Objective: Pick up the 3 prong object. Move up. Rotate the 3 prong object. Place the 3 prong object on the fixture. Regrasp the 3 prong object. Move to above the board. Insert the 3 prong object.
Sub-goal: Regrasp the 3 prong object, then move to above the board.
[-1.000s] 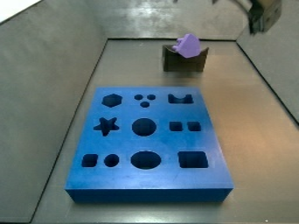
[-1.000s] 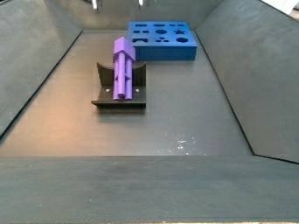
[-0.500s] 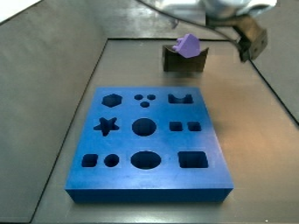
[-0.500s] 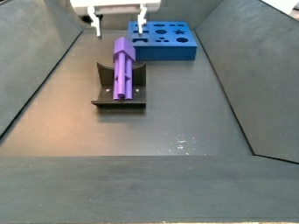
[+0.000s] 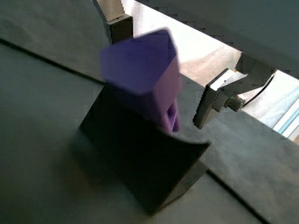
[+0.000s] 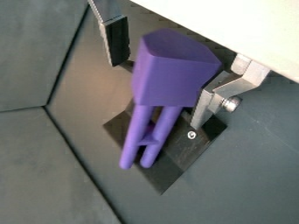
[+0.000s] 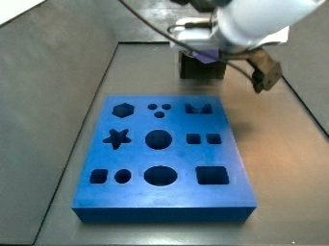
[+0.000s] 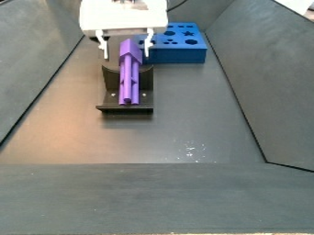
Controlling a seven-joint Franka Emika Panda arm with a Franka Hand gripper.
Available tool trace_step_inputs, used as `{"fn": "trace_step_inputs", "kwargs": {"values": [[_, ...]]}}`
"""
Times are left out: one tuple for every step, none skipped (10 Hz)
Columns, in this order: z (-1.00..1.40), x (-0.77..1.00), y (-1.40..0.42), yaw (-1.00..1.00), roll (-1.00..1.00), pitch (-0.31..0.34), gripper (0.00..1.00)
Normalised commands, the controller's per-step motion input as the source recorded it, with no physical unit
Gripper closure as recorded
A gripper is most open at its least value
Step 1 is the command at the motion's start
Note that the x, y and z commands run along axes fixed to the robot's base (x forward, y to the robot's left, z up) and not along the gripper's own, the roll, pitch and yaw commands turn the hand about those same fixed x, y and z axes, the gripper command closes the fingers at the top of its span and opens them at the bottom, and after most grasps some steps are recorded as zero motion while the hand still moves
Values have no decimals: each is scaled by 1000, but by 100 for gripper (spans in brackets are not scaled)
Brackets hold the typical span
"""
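My gripper is to take hold of the 3 prong object by its blunt end [image 5: 138, 68] next. The object's prongs then stay free to go into the board.
The light-purple 3 prong object [image 6: 167, 77] lies tilted on the dark fixture [image 6: 177, 164], prongs pointing down the slope, and shows in both wrist views [image 5: 142, 68]. My gripper [image 8: 124, 42] has come down around its raised blunt end and stands open. One finger [image 6: 117, 42] stands apart from the piece, and the other finger [image 6: 212, 101] is close beside it. In a side view the gripper [image 7: 206, 56] and arm hide part of the piece and part of the fixture [image 7: 194, 67]. The blue board [image 7: 161, 154] lies apart from the fixture.
The fixture [image 8: 127, 101] stands on the dark floor of a walled bin, with the board [image 8: 186, 41] behind it. Sloping grey walls [image 8: 43, 83] close in on both sides.
The gripper has dropped from above the bin down over the fixture. Its fingers now straddle the upper end of the purple piece. The piece itself has not moved.
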Motion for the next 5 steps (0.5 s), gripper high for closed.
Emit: {"fn": "trace_step_inputs", "kwargs": {"values": [[-293, 84, -7, 2, 70, 40, 0], [0, 0, 0, 0, 0, 0, 100], [1000, 27, -165, -234, 66, 299, 100], [1000, 26, -163, -204, 58, 300, 100], [1000, 25, -154, -140, 47, 311, 100]]}}
